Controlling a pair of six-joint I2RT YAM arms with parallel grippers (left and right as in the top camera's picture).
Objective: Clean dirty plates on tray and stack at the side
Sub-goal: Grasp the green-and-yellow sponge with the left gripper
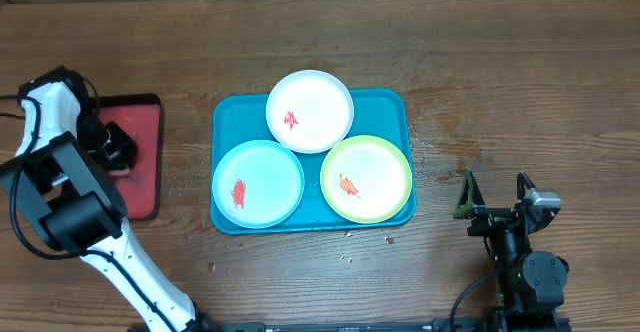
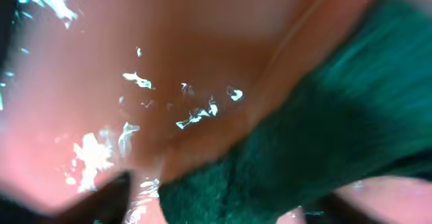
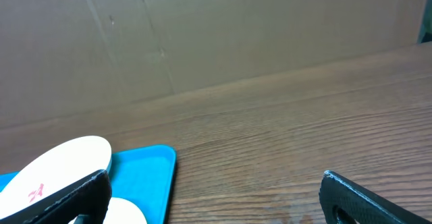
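Observation:
I should next use my left gripper to take the green-and-orange sponge by its green side (image 2: pixel 271 162), so the sponge's orange side stays free to clean dirty plates.
The turquoise tray (image 1: pixel 392 105) holds three plates: a white plate (image 1: pixel 310 110) at the back, a light blue plate (image 1: pixel 258 183) front left and a yellow-green plate (image 1: pixel 366 179) front right, each with a red or orange smear. My left gripper (image 1: pixel 112 148) is low over a small red tray (image 1: pixel 142 172), its open fingers on either side of a green-and-orange sponge, with a gap showing at the left finger. My right gripper (image 1: pixel 495 200) is open and empty over bare table right of the tray. The right wrist view shows the white plate (image 3: pixel 61 162) and the tray corner (image 3: pixel 152 166).
The red tray with a dark rim lies at the table's left, apart from the turquoise tray. A few small crumbs lie on the wood near the turquoise tray's front edge. A brown cardboard wall (image 3: pixel 202 35) stands behind the table.

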